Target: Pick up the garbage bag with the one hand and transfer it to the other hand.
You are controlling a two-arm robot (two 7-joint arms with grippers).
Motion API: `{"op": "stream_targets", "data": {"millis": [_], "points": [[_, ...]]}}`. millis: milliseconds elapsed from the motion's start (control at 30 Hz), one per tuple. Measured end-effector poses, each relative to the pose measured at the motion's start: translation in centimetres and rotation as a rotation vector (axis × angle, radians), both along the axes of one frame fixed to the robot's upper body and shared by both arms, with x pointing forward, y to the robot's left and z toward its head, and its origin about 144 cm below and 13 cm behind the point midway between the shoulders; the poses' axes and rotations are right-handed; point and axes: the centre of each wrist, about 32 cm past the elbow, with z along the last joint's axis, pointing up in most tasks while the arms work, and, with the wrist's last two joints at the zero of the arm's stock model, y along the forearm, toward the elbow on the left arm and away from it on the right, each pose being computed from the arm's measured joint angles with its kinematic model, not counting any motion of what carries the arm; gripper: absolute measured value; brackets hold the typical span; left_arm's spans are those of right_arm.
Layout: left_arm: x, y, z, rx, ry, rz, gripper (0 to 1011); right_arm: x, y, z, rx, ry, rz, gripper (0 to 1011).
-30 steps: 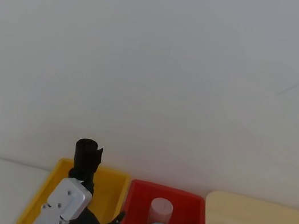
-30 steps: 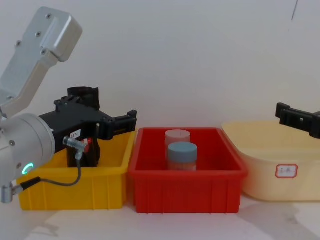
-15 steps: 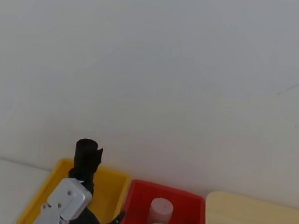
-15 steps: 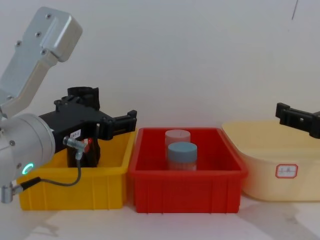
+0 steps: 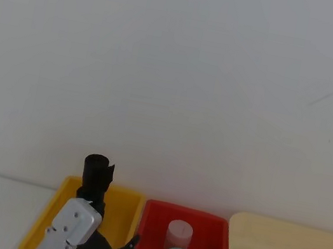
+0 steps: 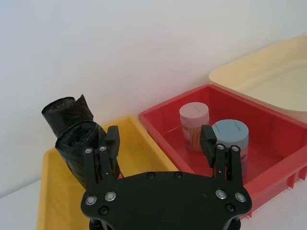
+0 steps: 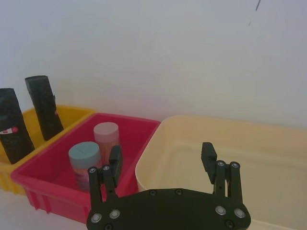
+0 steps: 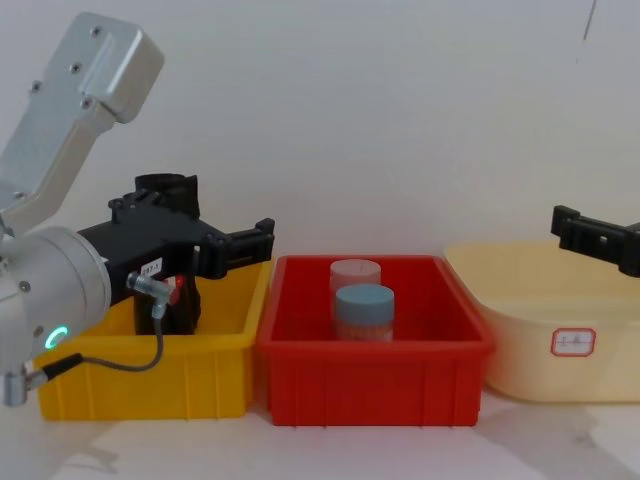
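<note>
My left gripper is to grab the garbage bag by its upper half above the label, because the sides of the yellow bin close in around the lower end of the bag.
The garbage bag [image 7: 12,122], a black crinkled roll with a red-and-white label, stands upright in the yellow bin [image 8: 215,345]. In the left wrist view it is the nearer roll [image 6: 79,153]. A plain black roll [image 7: 44,106] stands just behind it. My left gripper [image 6: 160,143] hovers open over the yellow bin's near side, and the bag stands past one finger [image 6: 111,143], outside the gap. From the chest, the left gripper [image 8: 190,235] covers the bag's middle and the label [image 8: 178,292] peeks out below. My right gripper [image 7: 162,158] hangs open over the cream tub [image 7: 268,143], holding nothing.
A red bin [image 8: 375,350] between the yellow bin and the cream tub holds a pink-lidded jar [image 8: 355,272] and a blue-lidded jar [image 8: 364,305]. A white wall runs close behind all three containers. The silver left arm [image 8: 55,290] with its green ring light fills the near left.
</note>
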Motion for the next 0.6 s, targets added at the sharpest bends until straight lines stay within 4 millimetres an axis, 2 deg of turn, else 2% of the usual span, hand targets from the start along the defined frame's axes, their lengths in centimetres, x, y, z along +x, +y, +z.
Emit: {"op": "stream_targets", "data": {"millis": [600], "points": [[-1.2,0.0,-1.0,-0.037,-0.019,0.021,1002,0.0,0.0,0.0,0.0,0.0,0.0,1000]]}}
